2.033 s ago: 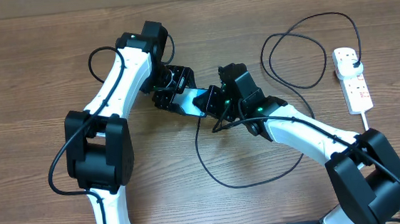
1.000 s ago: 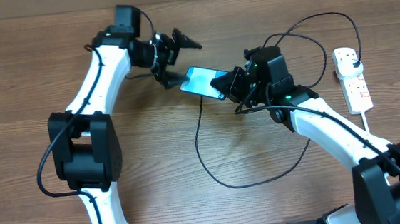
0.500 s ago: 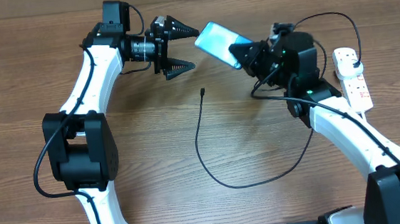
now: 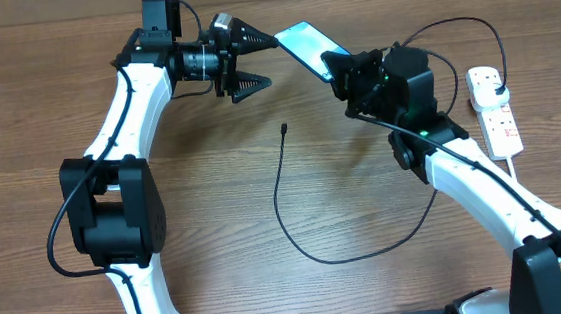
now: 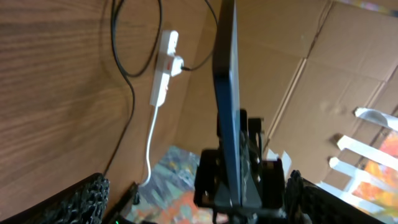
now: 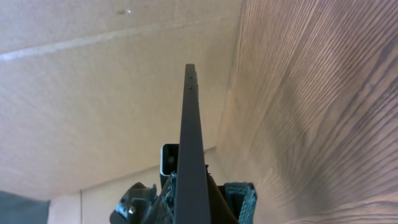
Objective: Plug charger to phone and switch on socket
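Observation:
The phone's end in my right gripper should stay free for the charger, so I will next grab the phone edge-on by its loose end (image 4: 293,35) (image 5: 225,47) with my left gripper.
The phone (image 4: 304,46), its blue screen lit, hangs tilted in the air above the table's back. My right gripper (image 4: 339,69) is shut on its right end. In the right wrist view the phone (image 6: 191,130) stands edge-on out of my shut right gripper (image 6: 198,198). My left gripper (image 4: 271,61) is open and points at the phone's free end, its upper fingertip just short of it. From the left wrist the phone (image 5: 226,93) is edge-on between the wide-apart fingers (image 5: 79,200). The charger cable's tip (image 4: 284,129) lies free on the table. Its plug sits in the socket (image 4: 495,112).
The black cable (image 4: 313,251) loops over the middle of the wooden table and runs under my right arm to the power strip at the right edge. The power strip (image 5: 163,73) and its white cord also show in the left wrist view. Cardboard walls stand behind the table.
My right gripper has lifted the phone higher and carried it back. The left gripper let go, swung up and now faces the phone, open. The cable tip stays on the table.

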Controlling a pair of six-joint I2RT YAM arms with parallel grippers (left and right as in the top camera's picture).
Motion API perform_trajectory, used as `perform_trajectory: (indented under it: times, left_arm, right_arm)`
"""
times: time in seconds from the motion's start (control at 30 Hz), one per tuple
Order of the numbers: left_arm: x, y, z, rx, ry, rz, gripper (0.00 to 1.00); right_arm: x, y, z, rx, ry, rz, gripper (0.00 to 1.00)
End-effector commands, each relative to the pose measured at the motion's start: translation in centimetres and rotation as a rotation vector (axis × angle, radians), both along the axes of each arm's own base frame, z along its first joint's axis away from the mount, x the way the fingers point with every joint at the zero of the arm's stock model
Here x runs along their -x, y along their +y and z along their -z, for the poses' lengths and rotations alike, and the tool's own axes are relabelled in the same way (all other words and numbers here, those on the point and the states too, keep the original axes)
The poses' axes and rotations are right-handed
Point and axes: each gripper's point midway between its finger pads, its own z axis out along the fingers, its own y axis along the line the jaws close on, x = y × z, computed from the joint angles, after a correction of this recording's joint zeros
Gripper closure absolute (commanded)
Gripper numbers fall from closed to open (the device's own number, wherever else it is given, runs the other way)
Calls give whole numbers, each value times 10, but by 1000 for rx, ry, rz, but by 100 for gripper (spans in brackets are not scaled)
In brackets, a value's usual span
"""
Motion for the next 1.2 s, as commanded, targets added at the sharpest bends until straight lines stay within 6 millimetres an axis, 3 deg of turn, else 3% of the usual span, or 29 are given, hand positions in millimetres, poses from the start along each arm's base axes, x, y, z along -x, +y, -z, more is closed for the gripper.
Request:
perform_trajectory:
  times: [0.0, 0.17, 0.23, 0.27, 0.33, 0.73, 1.17]
  left_arm:
    - [-8, -2, -9, -19, -2, -36, 7]
    - [-18, -4, -20, 13, -19, -56, 9]
    - [-21, -5, -23, 22, -14, -64, 14]
    - [-22, -5, -24, 25, -3, -68, 24]
    - [-22, -5, -24, 27, 10, -71, 29]
    - [-23, -4, -23, 31, 85, -97, 45]
    - [-24, -4, -22, 25, 84, -104, 75]
  right_arm:
    - [-5, 4, -45, -83, -66, 75, 96]
    - [0, 20, -41, -98, -50, 75, 96]
    - [0, 26, -43, -103, -64, 69, 96]
    - [-1, 29, -46, -114, -85, 62, 96]
    - [-2, 33, -46, -125, -90, 58, 96]
    - [13, 62, -44, -133, -79, 13, 96]
    - [17, 70, -41, -121, -72, 19, 96]
